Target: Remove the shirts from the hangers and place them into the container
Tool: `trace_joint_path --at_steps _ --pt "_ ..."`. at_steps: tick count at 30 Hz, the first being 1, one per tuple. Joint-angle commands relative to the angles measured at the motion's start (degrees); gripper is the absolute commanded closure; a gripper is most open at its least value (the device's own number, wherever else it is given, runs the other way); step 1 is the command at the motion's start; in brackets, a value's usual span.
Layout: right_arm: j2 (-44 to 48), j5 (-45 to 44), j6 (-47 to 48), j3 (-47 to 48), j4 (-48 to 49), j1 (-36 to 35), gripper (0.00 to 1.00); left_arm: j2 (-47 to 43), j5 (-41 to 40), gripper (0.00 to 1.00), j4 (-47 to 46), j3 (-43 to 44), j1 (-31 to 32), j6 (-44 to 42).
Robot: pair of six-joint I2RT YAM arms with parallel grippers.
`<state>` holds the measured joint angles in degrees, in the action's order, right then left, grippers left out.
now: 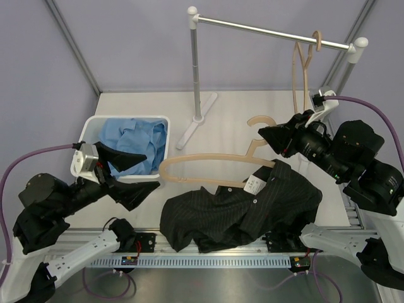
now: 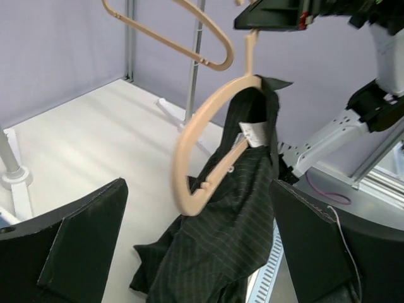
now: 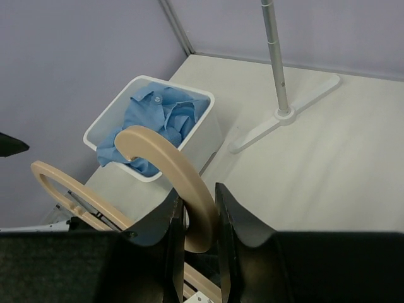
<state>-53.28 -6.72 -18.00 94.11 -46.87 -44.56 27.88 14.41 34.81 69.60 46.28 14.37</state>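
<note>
I should grab the beige hanger's bare end (image 1: 166,168) (image 2: 184,189) with my left gripper next, so the hanger's hook stays free for the rail.
A black pinstriped shirt (image 1: 240,211) lies crumpled near the table's front edge. Its collar still hangs on a beige hanger (image 1: 208,165), tilted above the table. My right gripper (image 1: 273,136) is shut on that hanger's hook (image 3: 170,161), which sits pinched between the fingers (image 3: 197,189). My left gripper (image 1: 136,175) stands wide open just left of the shirt, holding nothing. In the left wrist view the black shirt (image 2: 221,221) and the hanger (image 2: 196,145) show between the spread fingers (image 2: 76,246). The light blue shirt (image 1: 136,142) lies in the white container (image 1: 126,118). A second, bare hanger (image 1: 302,69) hangs on the rail.
A metal clothes rack (image 1: 271,28) stands at the back, its post and white foot (image 1: 196,117) right of the container. Purple walls close off the table's back and sides. A slotted aluminium rail (image 1: 208,260) runs along the near edge between the arm bases.
</note>
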Motion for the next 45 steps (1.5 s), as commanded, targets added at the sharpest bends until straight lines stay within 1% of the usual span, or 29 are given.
trace_joint_path --at_steps 1,4,9,13,14,16,17,18,19,20,21,23,24,25,26,27,28,29,30,31,32,33,35,38,40,41,42,43,45 --pt "0.01 5.66 1.65 2.66 -0.85 0.26 1.0 1.39 -2.11 0.01 1.58 -1.49 -0.14 -3.82" --pt "0.45 7.85 1.65 2.58 -1.2 0.26 1.0 2.26 -2.55 0.01 1.49 -1.66 -0.14 -4.61" --pt "0.37 9.44 1.74 2.4 -1.12 0.26 1.0 4.11 2.98 0.01 -3.06 -2.89 -0.14 -3.74" --pt "-0.34 10.59 1.83 2.4 -0.42 0.35 1.0 6.57 6.76 0.05 -5.27 -3.33 -0.14 -1.46" --pt "-0.51 10.76 1.74 2.57 -0.33 0.26 1.0 7.18 8.59 0.13 -5.62 -3.51 -0.14 -1.1" --pt "-0.69 10.94 1.83 3.01 -0.41 0.35 1.0 8.68 9.49 0.24 -5.98 -3.77 -0.23 0.21" --pt "-0.78 10.85 1.83 3.28 -0.41 0.26 1.0 9.03 10.71 0.39 -6.15 -4.38 -0.14 0.48" --pt "-0.78 10.5 2.0 3.71 -0.59 0.26 1.0 9.56 11.68 0.5 -6.59 -4.65 -0.14 0.74" --pt "-0.78 10.33 2.35 3.8 -0.76 0.26 1.0 9.82 12.73 0.63 -6.77 -4.91 -0.14 1.27" --pt "-0.95 9.72 2.62 4.07 -0.94 0.26 1.0 10.0 14.92 0.98 -7.03 -5.09 -0.14 1.53" --pt "-0.95 9.54 3.14 4.24 -0.94 0.26 1.0 10.0 15.72 1.0 -7.29 -5.27 -0.14 2.32" --pt "-1.04 9.18 3.5 4.51 -1.12 0.26 1.0 9.13 16.43 1.0 -8.0 -5.71 -0.14 3.03" --pt "-1.04 8.22 3.5 4.68 -1.55 0.26 0.82 7.56 15.39 1.0 -8.26 -5.79 -0.23 3.64" --pt "-0.87 7.61 3.5 4.68 -1.73 0.35 0.62 6.85 12.42 1.0 -8.0 -5.36 -0.23 3.73" --pt "-0.69 6.99 3.5 4.42 -1.91 0.35 0.43 6.32 10.83 1.0 -5.56 -4.49 -0.14 3.65" --pt "-0.51 5.07 3.32 4.16 -2.17 0.26 0.2 6.14 8.72 1.0 -3.36 -1.08 -0.23 3.3" --pt "0.36 4.01 3.23 3.81 -2.43 0.26 0.14 6.83 4.61 1.0 -0.73 1.47 -0.14 3.12" --pt "0.98 1.73 3.15 3.37 -2.52 0.26 0.1 7.8 2.22 1.0 6.17 4.55 -0.23 3.03" --pt "1.59 0.41 2.8 2.41 -2.87 0.26 0.08 9.2 -0.5 1.0 10.5 8.06 -0.14 3.64" --pt "2.9 -0.83 2.71 1.88 -3.05 0.35 0.07 12.78 -4.53 1.0 14.63 15.84 -0.14 3.99" --pt "3.61 -2.84 2.62 1.44 -3.14 0.35 0.07 14.64 -5.96 1.0 22.59 19.48 -0.23 4.52" --pt "4.84 -3.55 2.62 0.74 -3.66 0.35 0.06 17.88 -9.2 1.0 26.59 26.13 -0.14 5.74" --pt "6.16 -4.79 2.36 -0.06 -4.01 0.26 0.05 19.74 -11.5 1.0 34.93 30.66 -0.23 6.11" --pt "8.71 -6.02 2.01 -1.37 -4.28 0.26 0.05 20.37 -18.97 1.0 39.53 33.14 -0.14 6.11" --pt "10.64 -7.33 1.65 -1.99 -4.63 0.35 0.05 21.25 -24.58 1.0 40.51 34.28 -0.23 6.46" --pt "11.26 -7.78 1.04 -2.43 -4.81 0.26 0.05 20.99 -24.78 1.0 38.69 33.41 -0.14 5.85" --pt "11.96 -8.04 0.69 -2.87 -5.07 0.26 0.05 20.38 -24.96 1.0 35.89 31.93 -0.23 5.67" --pt "13.36 -8.04 0.42 -3.22 -5.07 0.26 0.07 20.29 -24.87 1.0 30.55 30.52 -0.23 5.41" --pt "14.6 -8.04 -0.46 -4.45 -5.68 0.35 0.09 22.29 -24.61 1.0 26.12 27.87 -0.23 4.35"
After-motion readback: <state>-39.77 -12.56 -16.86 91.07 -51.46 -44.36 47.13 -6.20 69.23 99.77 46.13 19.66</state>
